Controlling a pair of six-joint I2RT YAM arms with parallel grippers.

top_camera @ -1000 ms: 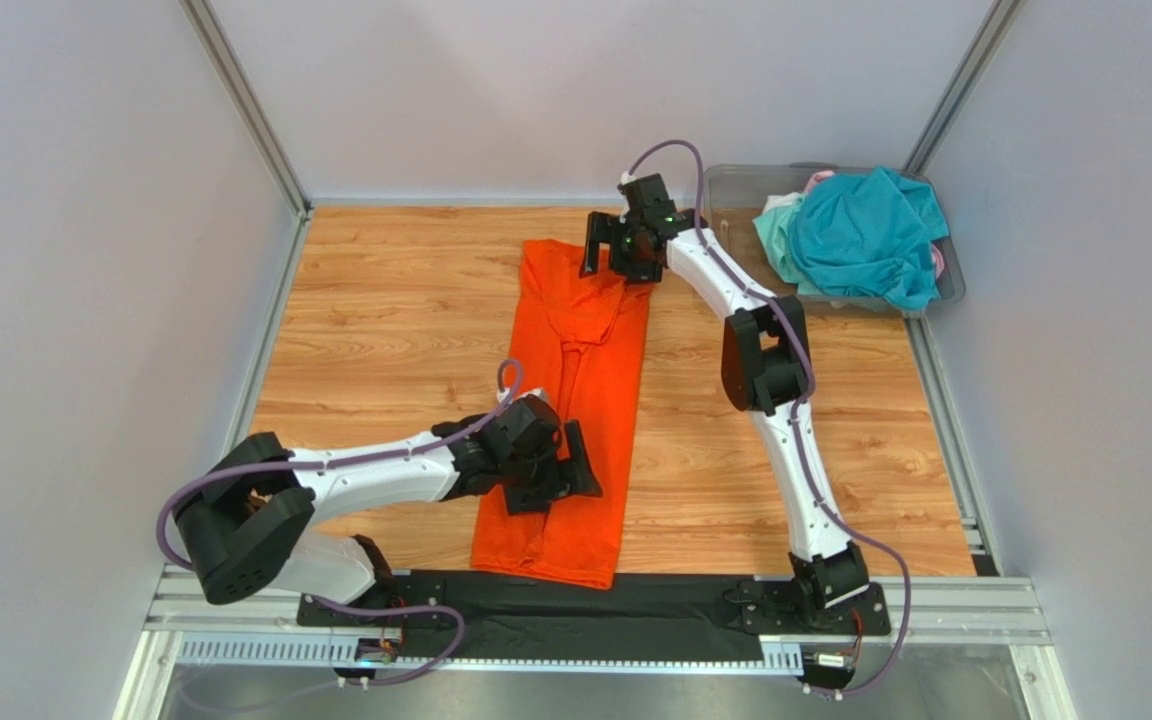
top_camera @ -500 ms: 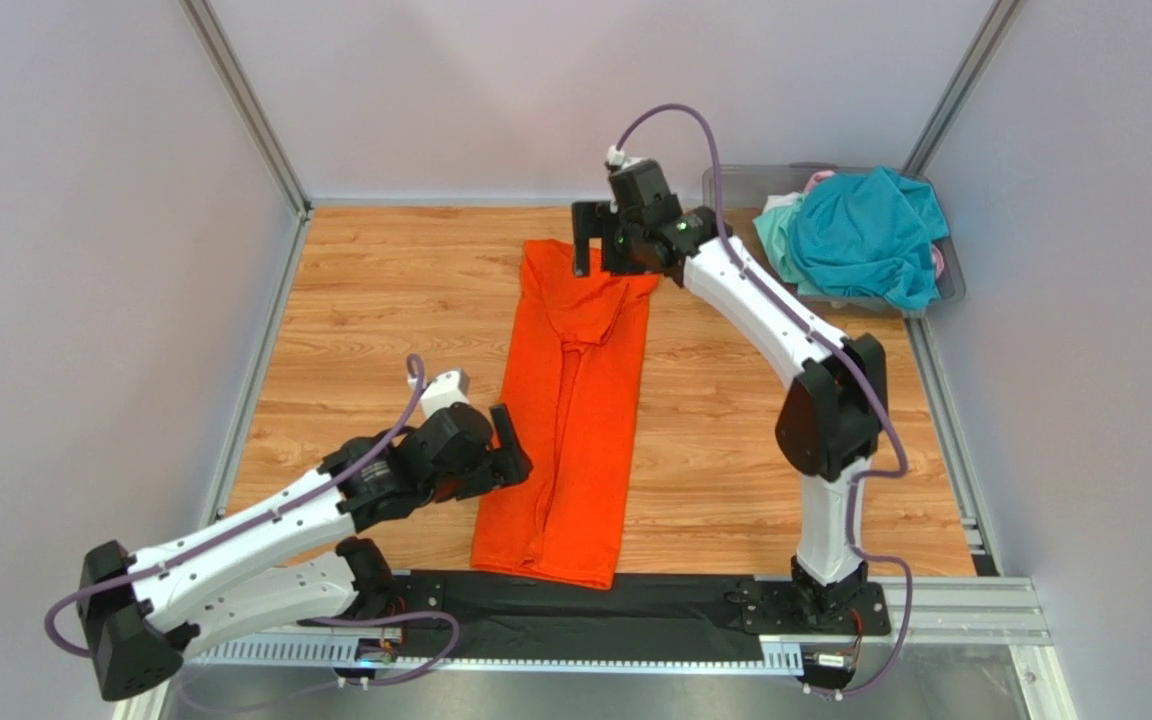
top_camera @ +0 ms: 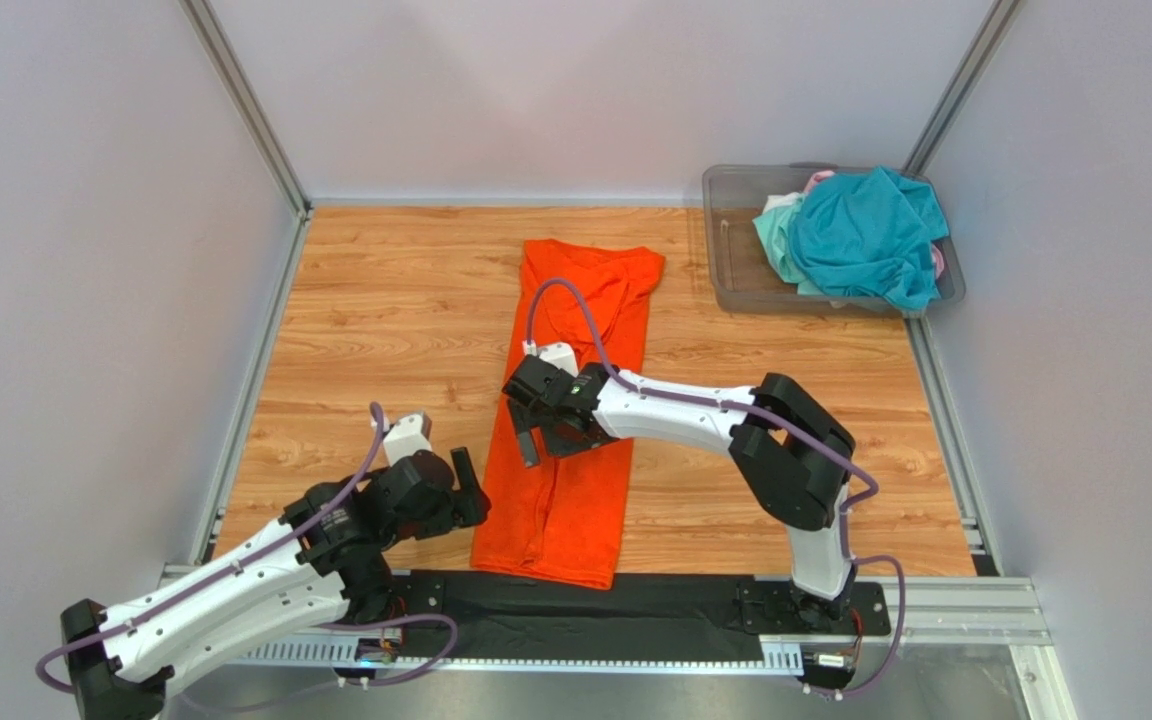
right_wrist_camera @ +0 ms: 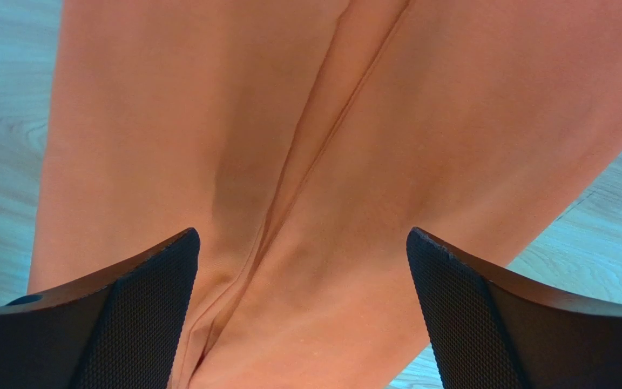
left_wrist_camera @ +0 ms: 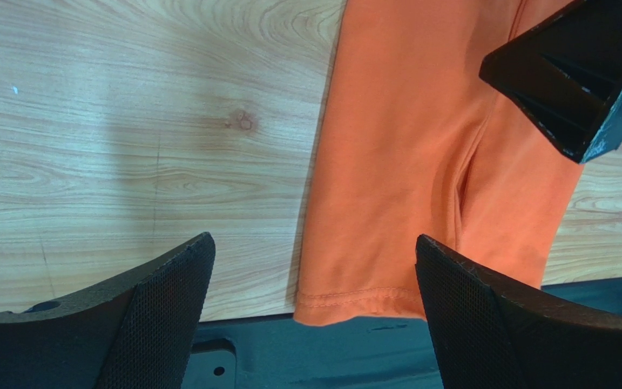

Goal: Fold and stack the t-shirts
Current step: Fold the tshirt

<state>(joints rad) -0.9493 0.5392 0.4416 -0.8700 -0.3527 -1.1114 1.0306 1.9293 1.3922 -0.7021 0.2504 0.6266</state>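
Observation:
My left gripper grabs the orange t-shirt [top_camera: 585, 360] by its near hem corner next, and my right gripper will take the other hem corner, to fold the t-shirt crosswise.
An orange t-shirt [top_camera: 585, 360] lies flat on the wooden table, folded lengthwise into a long narrow strip. Its hem reaches the black rail at the near edge. My right gripper [top_camera: 540, 438] hangs open over the middle of the strip, nothing between its fingers; in the right wrist view the orange t-shirt [right_wrist_camera: 290, 121] with its centre fold fills the space under that gripper [right_wrist_camera: 302, 239]. My left gripper [top_camera: 465, 492] is open just left of the shirt's near corner. In the left wrist view that gripper [left_wrist_camera: 314, 243] frames the shirt's [left_wrist_camera: 403, 162] hem corner. More t-shirts, teal [top_camera: 868, 233], pale mint [top_camera: 778, 237] and pink [top_camera: 820, 180], are heaped at the back right.
A clear grey plastic bin [top_camera: 736, 273] at the back right holds the heap. Grey walls close in the table on the left, back and right. A black rail [top_camera: 657, 615] runs along the near edge. One right gripper finger [left_wrist_camera: 574, 81] shows in the left wrist view.
My right arm has swung back from the shirt's far collar end to over its middle. My left arm has pulled off the shirt toward the near left. Both grippers stayed open.

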